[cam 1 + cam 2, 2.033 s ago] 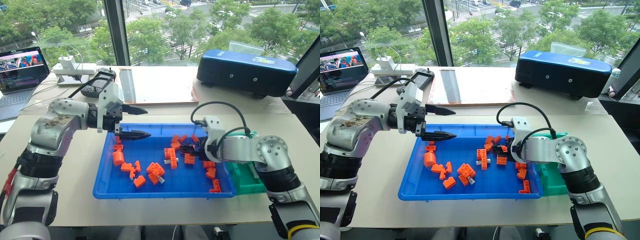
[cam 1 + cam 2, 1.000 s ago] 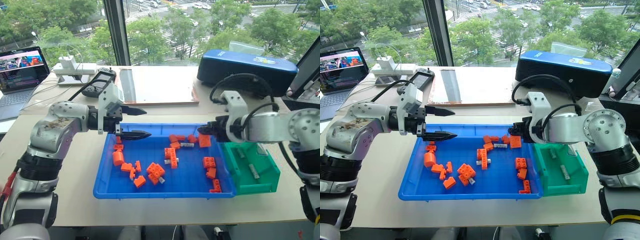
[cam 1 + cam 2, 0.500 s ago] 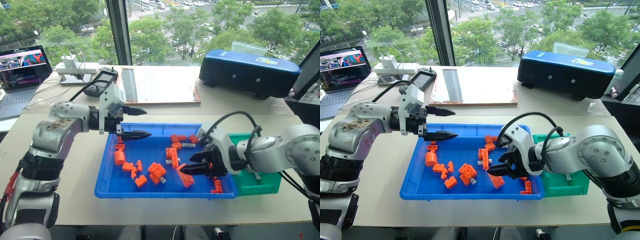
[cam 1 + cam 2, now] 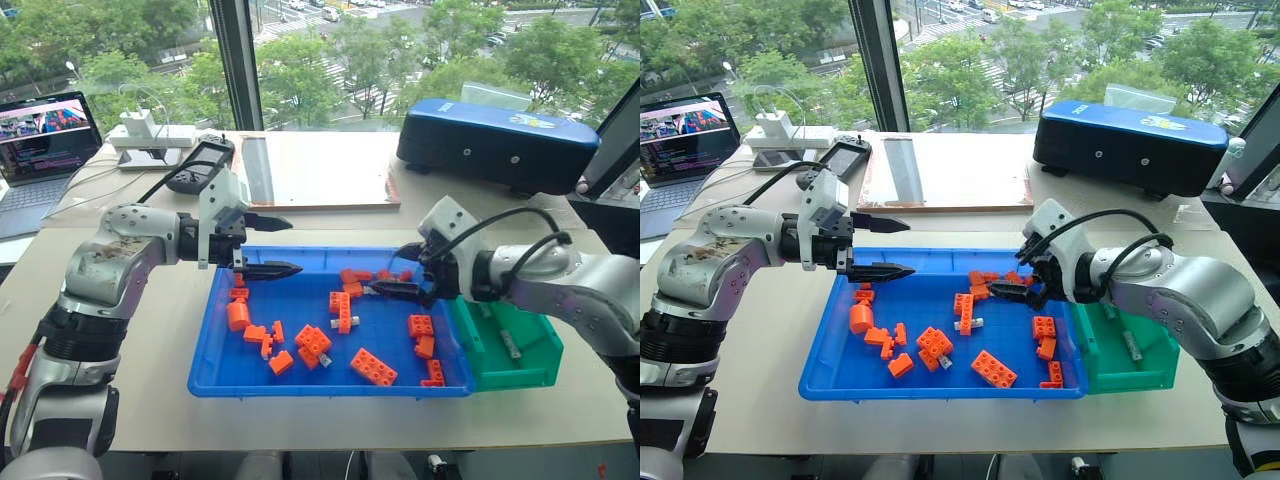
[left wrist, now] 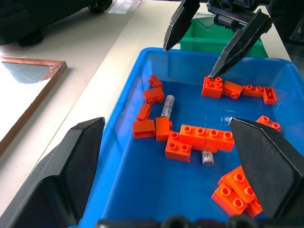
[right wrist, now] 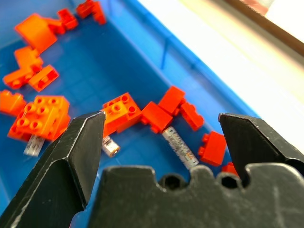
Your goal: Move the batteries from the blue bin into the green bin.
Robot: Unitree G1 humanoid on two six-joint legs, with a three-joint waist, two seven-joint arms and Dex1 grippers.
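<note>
The far battery has orange bricks crowding one end, so the robot's right gripper needs to grab the battery by its bare middle (image 6: 181,147) next.
The blue bin (image 4: 228,384) lies in the middle of the table and holds orange bricks (image 4: 372,367) and a few batteries. One battery (image 5: 167,105) lies near the bin's far right corner, and two short ones (image 4: 340,322) rest among the bricks. My right gripper (image 4: 395,271) hovers open and empty just over that far battery (image 6: 179,146). My left gripper (image 4: 294,245) is open and empty above the bin's far left part. The green bin (image 4: 512,376) stands against the blue bin's right side, with batteries (image 4: 511,346) inside.
A dark navy case (image 4: 495,140) sits behind the bins at the back right. A framed board (image 4: 315,170), a handheld controller (image 4: 190,170), a power strip (image 4: 150,135) and a laptop (image 4: 45,135) line the back and left.
My right gripper carried an orange brick down to the blue bin's front, let it go there, then swung back to the far right corner, now open. The left arm stayed still.
</note>
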